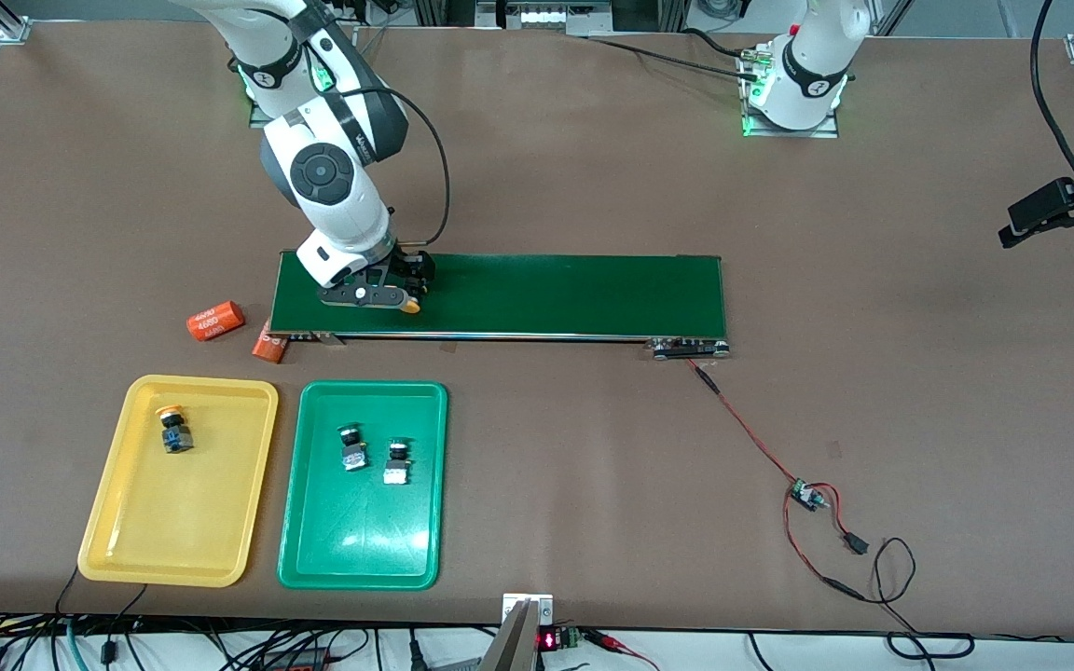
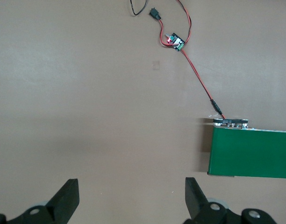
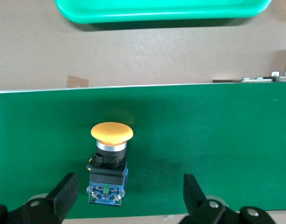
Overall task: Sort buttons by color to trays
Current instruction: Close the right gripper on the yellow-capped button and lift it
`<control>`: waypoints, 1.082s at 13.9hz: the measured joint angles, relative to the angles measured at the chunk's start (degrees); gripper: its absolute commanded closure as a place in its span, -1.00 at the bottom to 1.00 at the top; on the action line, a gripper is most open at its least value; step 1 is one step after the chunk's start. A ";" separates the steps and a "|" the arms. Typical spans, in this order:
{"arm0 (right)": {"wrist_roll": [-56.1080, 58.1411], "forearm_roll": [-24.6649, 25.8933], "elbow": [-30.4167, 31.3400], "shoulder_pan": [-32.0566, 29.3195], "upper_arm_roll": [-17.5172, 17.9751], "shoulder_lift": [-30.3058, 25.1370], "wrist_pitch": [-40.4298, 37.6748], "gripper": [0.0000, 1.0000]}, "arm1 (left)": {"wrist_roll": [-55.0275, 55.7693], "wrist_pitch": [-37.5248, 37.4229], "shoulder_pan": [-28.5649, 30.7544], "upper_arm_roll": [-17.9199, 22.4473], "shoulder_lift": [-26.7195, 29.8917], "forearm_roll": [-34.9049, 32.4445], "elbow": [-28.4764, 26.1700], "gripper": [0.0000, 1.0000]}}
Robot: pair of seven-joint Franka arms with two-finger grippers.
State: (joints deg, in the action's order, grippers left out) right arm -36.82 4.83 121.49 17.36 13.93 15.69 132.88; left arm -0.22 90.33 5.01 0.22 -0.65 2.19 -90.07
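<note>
My right gripper grabs the yellow-orange button by its dark body [image 3: 107, 179] next, to sort it into the yellow tray.
A yellow-orange button [image 3: 108, 163] lies on its side on the dark green conveyor belt [image 1: 546, 294], at the belt's right-arm end. My right gripper [image 3: 129, 184] is low over it and open, with the button's body between the fingers, close to one finger and untouched. In the front view only its cap [image 1: 413, 305] shows beside the right gripper [image 1: 386, 291]. The yellow tray [image 1: 122, 522] holds one yellow-orange button [image 1: 173, 431]. The green tray [image 1: 360, 550] holds two dark green buttons [image 1: 351, 447] [image 1: 396, 461]. My left gripper [image 2: 131, 186] is open and empty over bare table.
Two orange cylinders [image 1: 215, 320] [image 1: 269, 347] lie off the belt's right-arm end. A red-and-black wire runs from the belt's other end [image 1: 686, 349] to a small circuit board [image 1: 805, 494], also in the left wrist view [image 2: 175, 42]. The green tray's rim [image 3: 161, 11] shows in the right wrist view.
</note>
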 measured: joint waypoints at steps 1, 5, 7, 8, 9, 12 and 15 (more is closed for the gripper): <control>0.03 0.03 0.00 0.00 0.00 0.40 0.00 -1.00 | 0.00 0.00 0.01 0.01 -0.01 0.00 0.00 -1.00; 0.09 1.05 0.00 -0.01 0.00 1.54 0.00 -1.00 | 0.00 0.00 0.01 0.01 -0.02 0.00 0.00 -1.00; 0.09 1.64 0.00 -0.08 -0.02 2.20 0.00 -0.98 | 0.00 -0.07 0.01 0.01 -0.06 0.00 0.00 -1.00; 0.09 1.85 0.00 -0.13 -0.04 2.56 0.04 -0.91 | 0.00 -0.12 0.01 -0.01 -0.06 0.00 0.00 -1.00; 0.09 1.90 0.00 -0.16 -0.06 2.92 0.25 -0.78 | 0.00 -0.22 0.01 -0.05 -0.06 0.00 0.00 -1.00; 0.09 1.94 0.00 -0.34 -0.27 3.68 0.83 -0.14 | 0.00 -0.44 0.00 -0.28 -0.06 0.00 0.00 -1.00; 0.10 1.99 -0.02 -0.97 -0.41 3.90 1.01 0.49 | -0.03 -0.72 -0.03 -0.58 0.10 0.00 0.03 -1.00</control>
State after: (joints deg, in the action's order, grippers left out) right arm -36.72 6.83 121.47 16.39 13.52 19.59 133.89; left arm -0.25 89.62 4.98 -0.35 -0.55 2.19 -90.04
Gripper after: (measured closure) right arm 0.476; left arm 0.000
